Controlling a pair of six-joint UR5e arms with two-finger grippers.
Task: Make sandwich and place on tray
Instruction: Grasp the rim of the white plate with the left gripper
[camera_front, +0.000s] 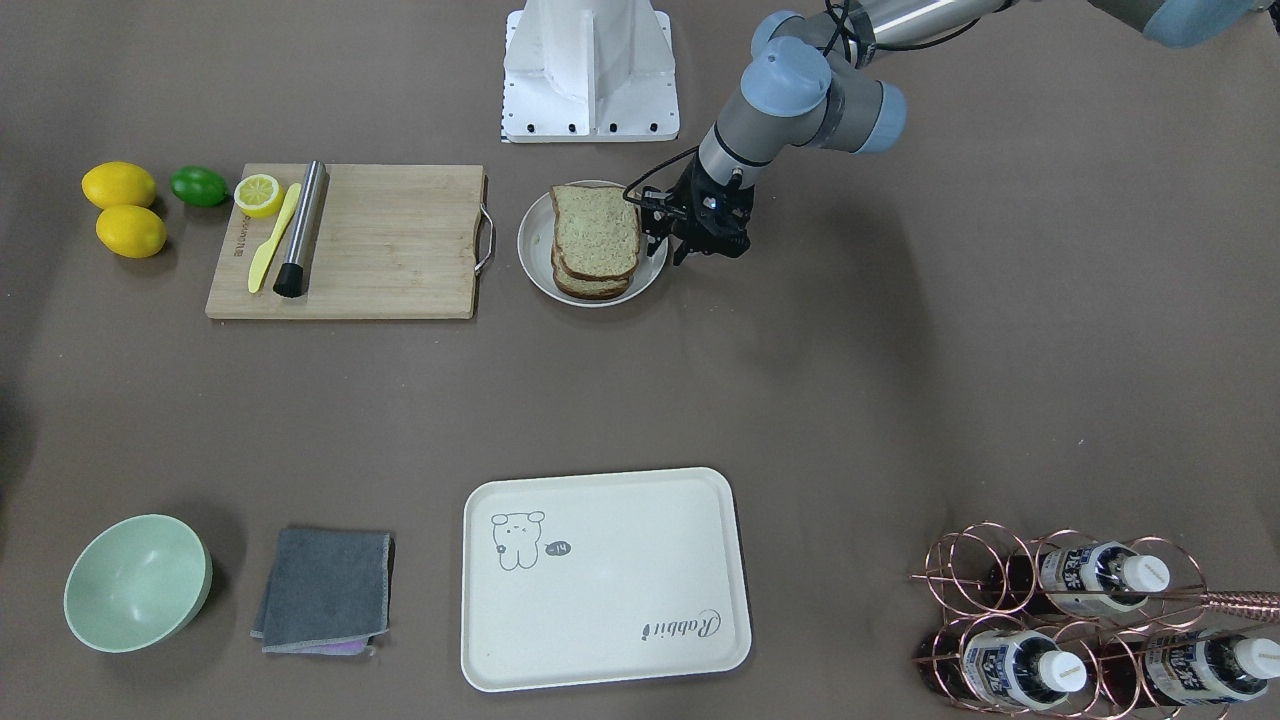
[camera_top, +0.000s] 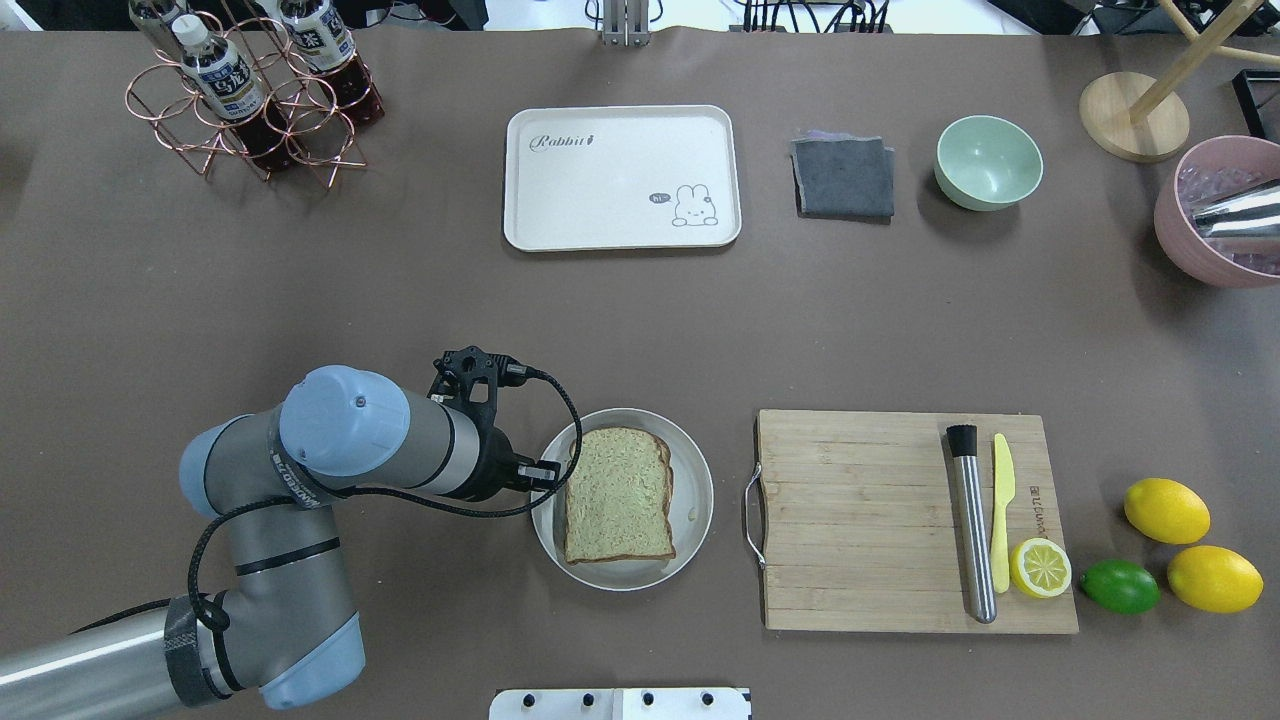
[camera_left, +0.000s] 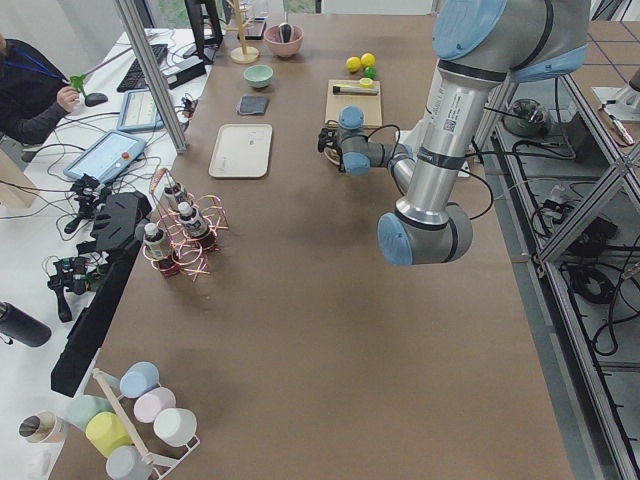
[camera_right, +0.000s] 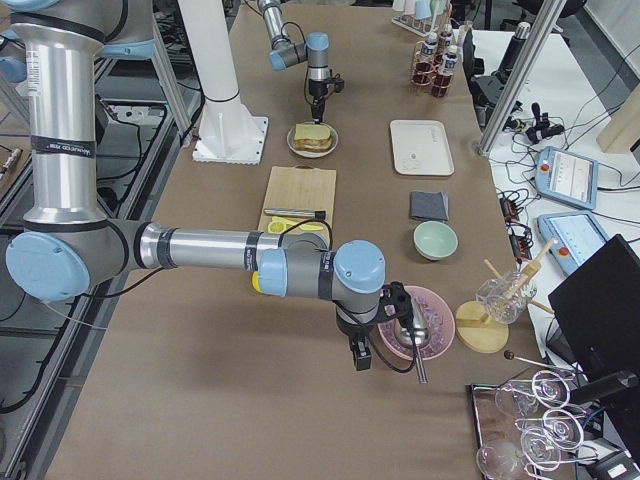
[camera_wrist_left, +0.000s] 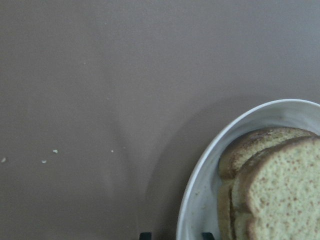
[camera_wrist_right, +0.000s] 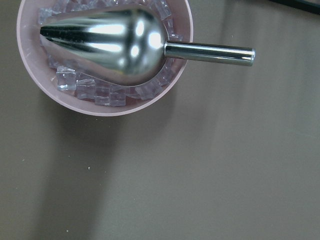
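The left gripper grabs the plate by its rim (camera_front: 665, 262) next, so that the stacked sandwich stays untouched on the plate's way to the tray (camera_front: 605, 580).
The sandwich (camera_front: 595, 240) is a stack of speckled brown-crusted bread slices on a round white plate (camera_front: 535, 262); no egg shows. It also shows in the overhead view (camera_top: 617, 495) and the left wrist view (camera_wrist_left: 270, 190). My left gripper (camera_front: 665, 250) is closing low at the plate's edge, its fingertips (camera_wrist_left: 145, 235) on either side of the rim (camera_wrist_left: 200, 200). The cream tray (camera_front: 605, 580) lies bare across the table. My right gripper (camera_right: 360, 357) shows only in the exterior right view, beside a pink bowl; I cannot tell its state.
A wooden cutting board (camera_top: 860, 520) holds a steel muddler (camera_top: 970, 520), a yellow knife and a lemon half. Lemons and a lime (camera_top: 1120, 586) lie beside it. A grey cloth (camera_top: 843, 177), a green bowl (camera_top: 988, 162), a bottle rack (camera_top: 250, 95) and the pink ice bowl with scoop (camera_wrist_right: 105, 55) stand around.
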